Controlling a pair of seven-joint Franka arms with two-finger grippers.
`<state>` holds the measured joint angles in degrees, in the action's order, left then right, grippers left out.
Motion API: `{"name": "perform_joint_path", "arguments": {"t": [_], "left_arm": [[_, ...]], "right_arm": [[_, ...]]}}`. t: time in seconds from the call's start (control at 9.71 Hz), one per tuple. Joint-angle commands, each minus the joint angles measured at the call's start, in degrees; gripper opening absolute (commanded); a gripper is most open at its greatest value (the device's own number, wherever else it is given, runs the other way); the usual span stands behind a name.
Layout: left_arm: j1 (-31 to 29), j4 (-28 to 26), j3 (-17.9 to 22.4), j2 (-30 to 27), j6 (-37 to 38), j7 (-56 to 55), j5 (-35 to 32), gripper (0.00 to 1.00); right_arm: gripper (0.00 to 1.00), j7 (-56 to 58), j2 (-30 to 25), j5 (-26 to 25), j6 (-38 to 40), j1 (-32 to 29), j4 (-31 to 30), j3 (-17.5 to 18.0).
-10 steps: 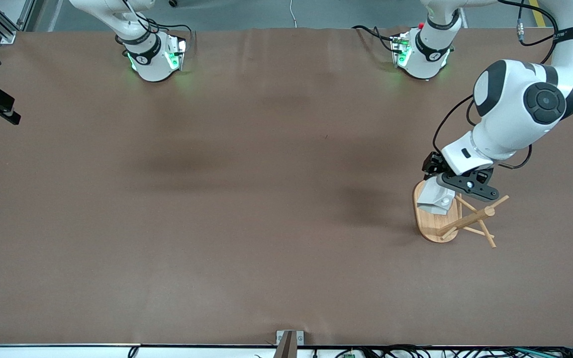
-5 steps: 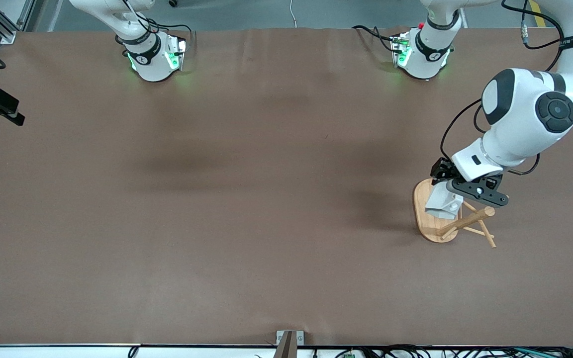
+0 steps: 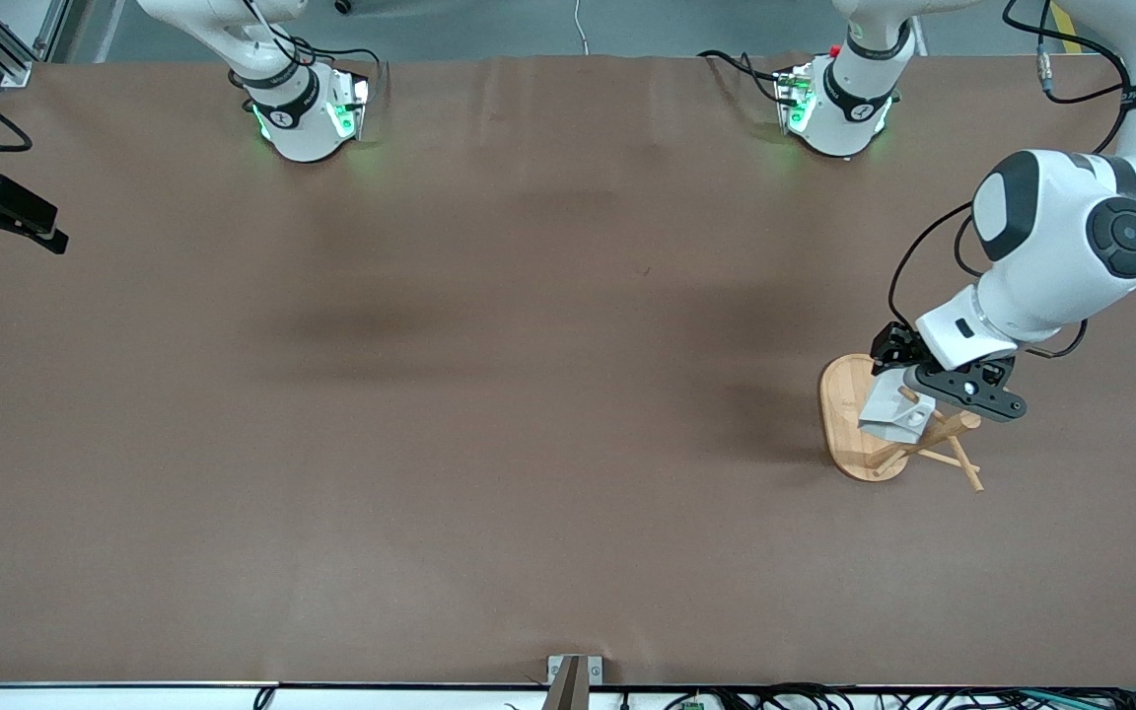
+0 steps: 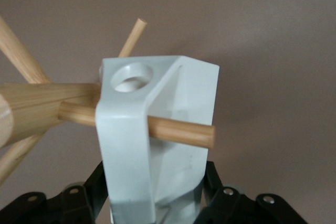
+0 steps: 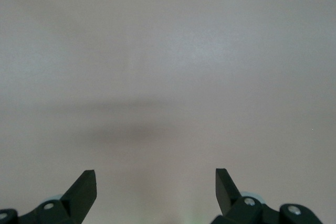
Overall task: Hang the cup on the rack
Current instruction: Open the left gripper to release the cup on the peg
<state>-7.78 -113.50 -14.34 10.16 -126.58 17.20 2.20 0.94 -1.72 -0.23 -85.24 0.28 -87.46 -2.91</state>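
The peg runs through the cup's handle in the left wrist view, so the cup would hang there and my left gripper needs to open its fingers.
My left gripper [image 3: 905, 387] is shut on the white faceted cup [image 3: 889, 411] and holds it over the bamboo rack's oval base [image 3: 842, 419], against the post [image 3: 935, 438]. In the left wrist view the cup [image 4: 184, 103] sits between the black fingers [image 4: 220, 198]. Its blocky handle with the round hole [image 4: 131, 77] faces up. One peg [image 4: 181, 131] runs from the post [image 4: 37, 108], passes under the handle's front face and sticks out across the cup's body. My right gripper [image 3: 35, 225] is open and empty [image 5: 156, 182], over the table's edge at the right arm's end.
The rack's other pegs [image 3: 967, 473] jut out toward the front camera and the left arm's end. A small metal bracket [image 3: 573, 673] sits at the table's near edge. The brown table [image 3: 489, 414] bears nothing else.
My left gripper has carried the cup across the rack's base toward the post, and the peg now crosses the cup. My right gripper has drifted slightly inward over the table's edge.
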Motion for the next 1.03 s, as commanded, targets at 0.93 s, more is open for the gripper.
{"name": "perform_joint_path", "arguments": {"t": [0.93], "left_arm": [[-1.53,23.88,-0.07,0.46,20.11,-4.10,-2.54,1.00]], "right_arm": [[1.00,-1.30,-1.36,-0.30,-0.63,0.86,-0.96,0.18]]}}
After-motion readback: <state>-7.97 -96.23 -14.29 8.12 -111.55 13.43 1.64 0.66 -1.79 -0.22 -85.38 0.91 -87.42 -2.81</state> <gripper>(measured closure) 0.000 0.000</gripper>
